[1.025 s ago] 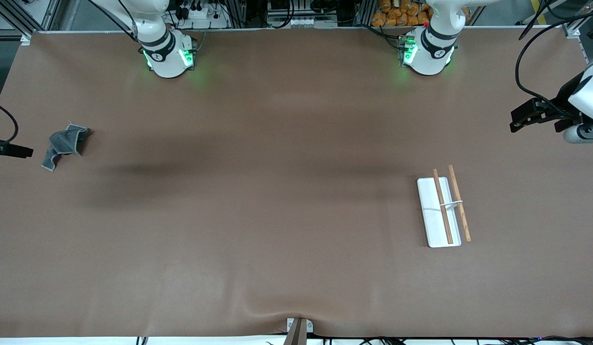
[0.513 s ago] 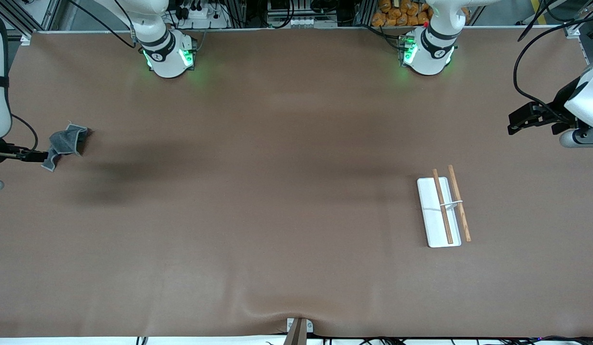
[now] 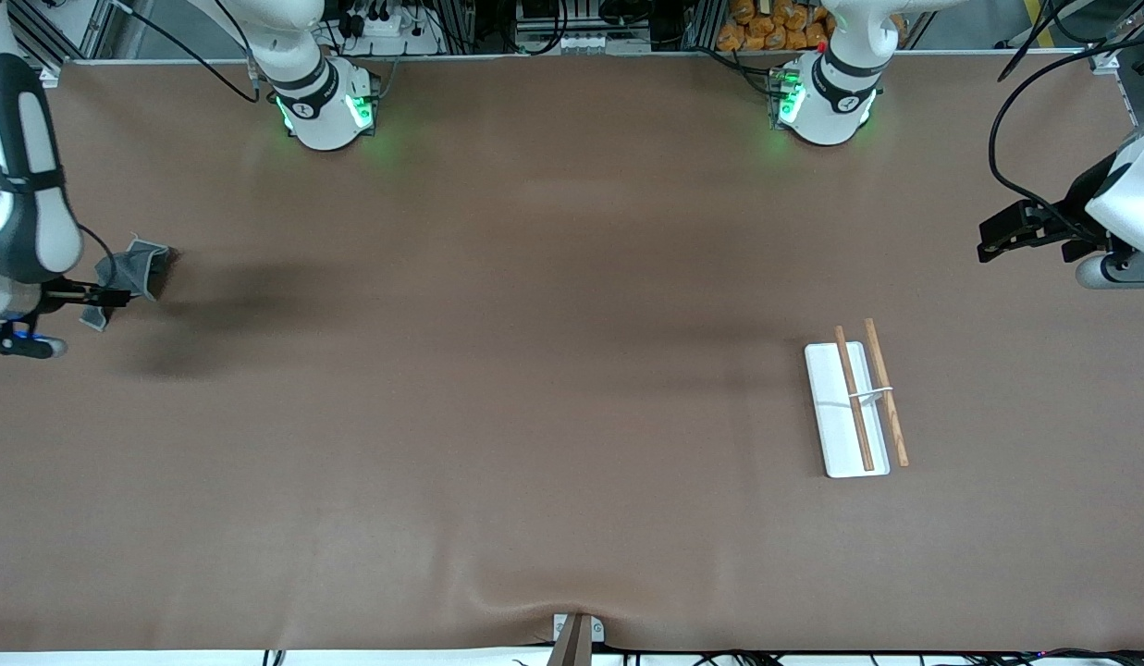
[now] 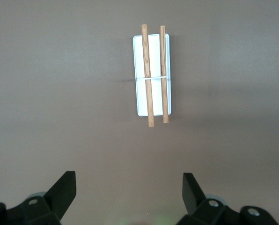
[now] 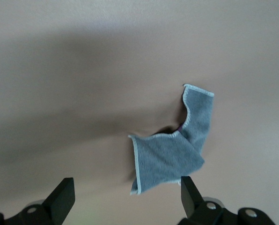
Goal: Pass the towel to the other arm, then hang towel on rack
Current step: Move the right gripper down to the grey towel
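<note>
My right gripper takes hold of the towel by its stitched corner (image 5: 178,179) next, to pass the towel across and hang it on the rack.
The towel (image 3: 135,266), a crumpled dark-grey cloth with a light stitched edge, lies on the table near the right arm's end. In the right wrist view the towel (image 5: 174,149) shows a trace of purple in its fold. My right gripper (image 3: 116,297) hangs open over the towel's edge, with nothing between its fingertips (image 5: 126,193). The rack (image 3: 854,405), a white base with two wooden rods, sits toward the left arm's end. The rack (image 4: 152,75) lies ahead of my left gripper (image 4: 128,183), which stays open and empty, up in the air (image 3: 995,237) over that end of the table.
The brown table cover (image 3: 535,370) has a raised wrinkle at its front edge by a small bracket (image 3: 576,634). A black cable (image 3: 1006,120) loops down to the left arm. Both arm bases (image 3: 326,106) stand along the back edge.
The right arm has swung in from the table's end, bringing its open gripper over the towel's edge. The left gripper has barely shifted. Towel and rack have not moved.
</note>
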{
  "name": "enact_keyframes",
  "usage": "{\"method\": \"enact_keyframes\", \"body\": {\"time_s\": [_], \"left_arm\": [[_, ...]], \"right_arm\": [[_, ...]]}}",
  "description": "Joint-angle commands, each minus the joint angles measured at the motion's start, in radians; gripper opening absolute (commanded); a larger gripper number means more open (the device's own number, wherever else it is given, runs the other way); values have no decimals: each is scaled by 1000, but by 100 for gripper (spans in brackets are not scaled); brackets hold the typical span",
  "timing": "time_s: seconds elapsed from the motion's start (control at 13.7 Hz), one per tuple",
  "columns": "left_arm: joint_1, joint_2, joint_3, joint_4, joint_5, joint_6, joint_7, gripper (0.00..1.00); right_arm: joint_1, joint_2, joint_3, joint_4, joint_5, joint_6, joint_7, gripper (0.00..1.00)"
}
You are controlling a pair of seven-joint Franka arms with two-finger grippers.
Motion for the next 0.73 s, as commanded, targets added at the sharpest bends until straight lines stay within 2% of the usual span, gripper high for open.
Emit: {"method": "enact_keyframes", "body": {"time_s": [0.0,0.15,0.29,0.66], "left_arm": [[3,4,-3,6,-8,2,6,100],[3,7,-3,6,-8,4,6,100],[3,7,-3,6,-8,4,6,100],[5,6,-3,6,-8,4,6,100]], "right_arm": [[-42,27,13,-37,-35,57,-4,99],[-63,43,13,-39,-38,65,-5,96],[-71,57,13,-46,-72,83,-4,84],[-89,64,13,-105,-86,157,-2,70]]}}
